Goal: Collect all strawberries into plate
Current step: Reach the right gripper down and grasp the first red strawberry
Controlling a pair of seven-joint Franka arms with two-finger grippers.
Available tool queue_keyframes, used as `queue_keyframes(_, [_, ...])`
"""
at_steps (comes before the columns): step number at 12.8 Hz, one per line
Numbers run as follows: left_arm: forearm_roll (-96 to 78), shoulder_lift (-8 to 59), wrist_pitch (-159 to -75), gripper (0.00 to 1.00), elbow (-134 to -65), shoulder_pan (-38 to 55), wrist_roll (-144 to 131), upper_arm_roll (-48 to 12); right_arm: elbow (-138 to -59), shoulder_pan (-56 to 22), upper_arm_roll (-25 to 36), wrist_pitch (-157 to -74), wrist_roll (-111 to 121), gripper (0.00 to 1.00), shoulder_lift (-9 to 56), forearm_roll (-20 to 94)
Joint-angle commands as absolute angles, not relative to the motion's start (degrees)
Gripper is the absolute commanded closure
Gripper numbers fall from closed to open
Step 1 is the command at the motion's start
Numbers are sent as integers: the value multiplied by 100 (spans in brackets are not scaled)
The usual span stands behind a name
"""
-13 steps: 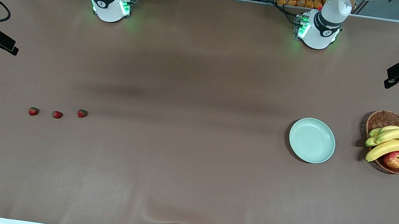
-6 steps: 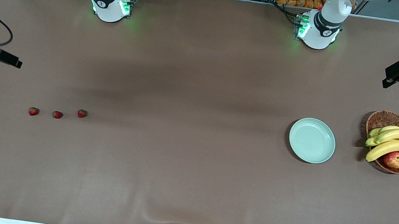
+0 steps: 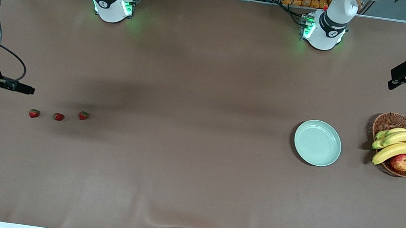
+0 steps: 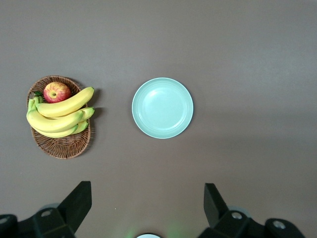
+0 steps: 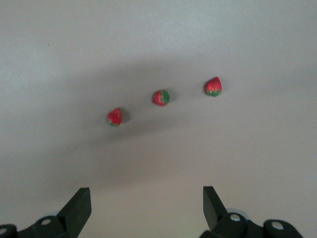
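Next, my right gripper grabs the middle strawberry by its red body to collect it into the plate.
Three strawberries lie in a row on the brown table toward the right arm's end. They also show in the right wrist view. The pale mint-green plate sits empty toward the left arm's end and shows in the left wrist view. My right gripper is open and empty, high over the table's end beside the strawberries. My left gripper is open and empty, high over the table's end near the basket.
A brown wicker basket with bananas and a red-yellow apple stands beside the plate, at the left arm's end. It also shows in the left wrist view.
My right arm has swung in over its end of the table toward the strawberries. My left arm has barely moved. The strawberries and plate have not moved.
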State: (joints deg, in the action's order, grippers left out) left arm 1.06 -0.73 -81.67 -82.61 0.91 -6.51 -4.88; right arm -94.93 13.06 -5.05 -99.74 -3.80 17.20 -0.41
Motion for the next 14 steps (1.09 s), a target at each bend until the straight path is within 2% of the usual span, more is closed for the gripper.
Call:
queue_keyframes(1, [106, -105, -8165, 0, -8227, 105, -536, -501, -10106, 1415, -606, -10781, -448, 0, 1713, -132])
queue_keyframes(10, [97, -176, -8121, 0, -8271, 70, -536, -589, -10169, 1635, -598, -12338, -448, 0, 3180, -132])
queue_keyframes(14, [105, -237, -8033, 0, -8279, 44, -536, -641, -10352, 1688, -598, -12752, -448, 0, 3437, -123])
